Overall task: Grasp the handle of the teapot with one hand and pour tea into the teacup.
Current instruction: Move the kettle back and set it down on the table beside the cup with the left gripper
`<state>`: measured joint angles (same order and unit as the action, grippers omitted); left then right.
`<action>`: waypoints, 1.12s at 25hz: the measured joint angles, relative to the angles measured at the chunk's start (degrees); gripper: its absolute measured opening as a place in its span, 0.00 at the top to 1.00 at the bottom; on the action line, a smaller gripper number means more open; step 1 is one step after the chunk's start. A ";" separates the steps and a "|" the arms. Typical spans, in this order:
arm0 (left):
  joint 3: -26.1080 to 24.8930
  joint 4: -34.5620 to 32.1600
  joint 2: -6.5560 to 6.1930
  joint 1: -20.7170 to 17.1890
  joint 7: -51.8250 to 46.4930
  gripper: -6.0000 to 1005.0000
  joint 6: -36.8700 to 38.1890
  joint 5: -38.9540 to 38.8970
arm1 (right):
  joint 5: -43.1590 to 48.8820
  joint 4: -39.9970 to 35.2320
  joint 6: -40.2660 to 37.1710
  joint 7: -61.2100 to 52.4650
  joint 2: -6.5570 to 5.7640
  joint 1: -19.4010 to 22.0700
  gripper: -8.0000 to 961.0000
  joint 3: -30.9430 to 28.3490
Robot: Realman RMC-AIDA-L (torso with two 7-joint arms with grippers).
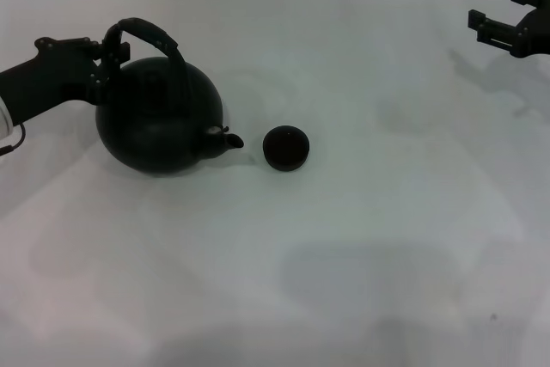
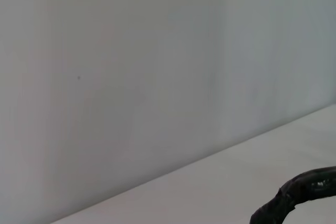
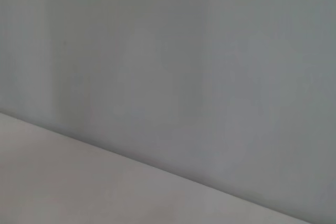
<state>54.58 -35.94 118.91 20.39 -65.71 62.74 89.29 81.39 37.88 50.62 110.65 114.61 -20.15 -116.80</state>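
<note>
I should let go of the teapot with my left gripper now. The teapot's lower edge (image 1: 159, 166) rests on the tabletop beside the teacup (image 1: 284, 147), so the teapot would stay standing.
The large round black teapot (image 1: 159, 118) stands on the white table at the left, its short spout (image 1: 225, 137) pointing right at the teacup. The tiny black teacup (image 1: 284, 147) stands just right of the spout, with a small gap between them. The dark arched handle (image 1: 146, 33) rises over the teapot. My left gripper (image 1: 107, 59) is at the handle's left leg, against the teapot's upper left side. A piece of the handle (image 2: 299, 195) shows in the left wrist view. My right gripper (image 1: 507, 19) hangs open and empty at the far right, well away from both.
The white table (image 1: 344, 255) stretches in front of and to the right of the teacup. A pale wall (image 3: 184, 51) fills the right wrist view, with the table's edge below it.
</note>
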 joint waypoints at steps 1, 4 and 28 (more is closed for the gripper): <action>-0.01 0.00 0.00 0.02 0.01 0.89 0.00 -0.01 | 0.00 0.00 -0.06 0.00 0.00 -0.02 0.12 -0.01; -0.01 0.00 0.01 0.22 0.06 0.89 -0.01 -0.04 | 0.00 0.00 -0.07 0.00 0.00 -0.05 0.12 0.00; 0.18 -0.05 -0.09 0.41 -0.22 0.76 -1.20 0.01 | 0.00 0.00 -0.45 -0.05 0.00 -0.67 0.12 -0.01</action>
<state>54.76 -36.00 118.82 20.80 -65.93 61.54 89.29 81.38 37.88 50.17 110.60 114.61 -20.82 -116.81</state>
